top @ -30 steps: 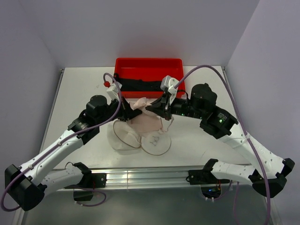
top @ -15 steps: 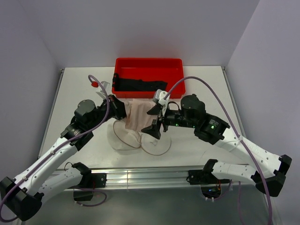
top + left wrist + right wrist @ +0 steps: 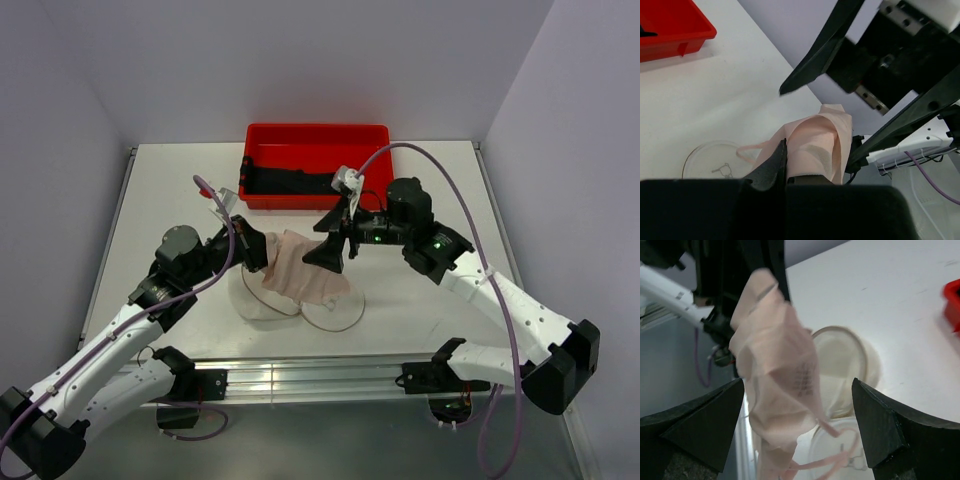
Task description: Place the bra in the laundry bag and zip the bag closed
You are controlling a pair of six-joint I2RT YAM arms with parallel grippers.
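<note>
My right gripper grabs the bra's free side (image 3: pixel 308 260) next, which leaves my left gripper free to hold the laundry bag (image 3: pixel 258 300) for placing the bra inside.
The pale pink bra (image 3: pixel 305 270) hangs from my left gripper (image 3: pixel 260 250), which is shut on its upper edge. Its lower part drapes over the open white mesh laundry bag (image 3: pixel 258 300) and the flat lid (image 3: pixel 340 312) lying beside it. In the left wrist view the bra (image 3: pixel 820 145) bunches between the jaws of the left gripper (image 3: pixel 790 172), with the lid (image 3: pixel 710 162) on the table beyond. My right gripper (image 3: pixel 330 240) stands open just right of the bra, holding nothing. The right wrist view shows the bra (image 3: pixel 775 375) in front of the right gripper (image 3: pixel 797 427), with the bag (image 3: pixel 847 365) and a loose strap behind.
A red plastic tray (image 3: pixel 318 138) stands at the back of the table with a dark garment (image 3: pixel 290 182) in it. Its corner shows in the left wrist view (image 3: pixel 670 35). Grey walls close in both sides, and a metal rail (image 3: pixel 320 378) runs along the near edge.
My right gripper has opened, let go of the bra and moved down. The left arm has pulled back left and slightly higher, so the bra now hangs from it alone.
</note>
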